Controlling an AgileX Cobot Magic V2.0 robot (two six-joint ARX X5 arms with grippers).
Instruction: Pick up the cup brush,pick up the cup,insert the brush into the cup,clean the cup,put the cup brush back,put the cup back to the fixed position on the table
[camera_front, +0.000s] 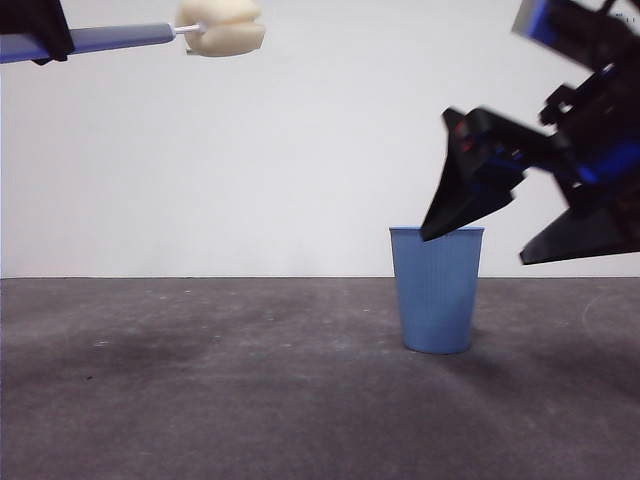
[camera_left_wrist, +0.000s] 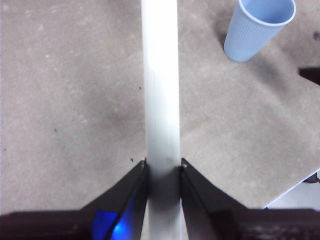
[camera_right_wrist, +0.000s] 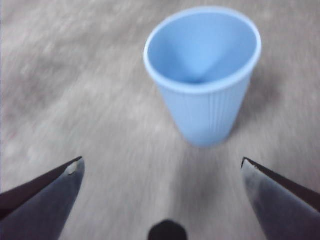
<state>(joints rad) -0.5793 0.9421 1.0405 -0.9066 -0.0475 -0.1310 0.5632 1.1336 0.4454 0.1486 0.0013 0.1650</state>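
My right gripper reaches the cup next and grabs it around its ribbed body, leaving the cup's opening free for the brush.
The light blue ribbed cup stands upright on the dark grey table, right of centre. It also shows in the left wrist view and the right wrist view. My right gripper is open and empty, high at the right, one jaw tip in front of the cup's rim; in its wrist view the cup lies ahead of the spread jaws. My left gripper is shut on the cup brush's handle and holds it level, high at the upper left, its cream sponge head pointing right.
A white wall rises behind the table. The table's edge and a pale surface beyond it show in the left wrist view.
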